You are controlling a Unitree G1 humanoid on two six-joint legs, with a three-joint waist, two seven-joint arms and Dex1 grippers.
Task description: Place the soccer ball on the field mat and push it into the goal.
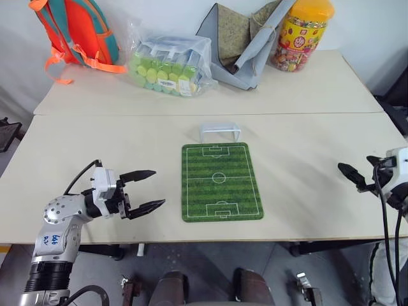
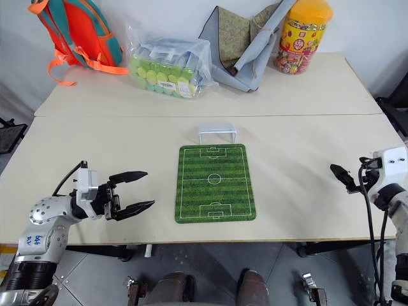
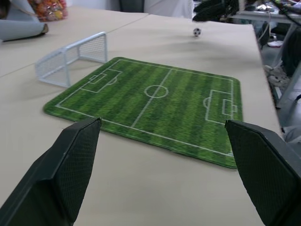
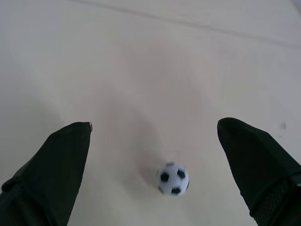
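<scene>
My right gripper moves lower before it closes on the soccer ball (image 4: 173, 179), since my fingertips stand high above the ball and closing now would miss the ball.
The green field mat (image 1: 221, 182) lies flat in the middle of the near table. The small white goal (image 1: 219, 131) stands just beyond its far short edge. The tiny black-and-white soccer ball (image 4: 173, 179) rests on the bare tabletop to the right of the mat, and it also appears in the left wrist view (image 3: 197, 32). My right gripper (image 4: 155, 125) hovers open over the ball, one finger on each side, without touching it. My left gripper (image 1: 156, 188) is open and empty, left of the mat and pointing toward it.
On the far table sit an orange backpack (image 1: 76, 32), a plastic bag of green cups (image 1: 169, 67), a folded grey cloth (image 1: 245, 44) and a candy jar (image 1: 305, 35). A seam (image 1: 127, 115) divides the two tables. The front edge (image 1: 255, 241) runs close in front of the mat.
</scene>
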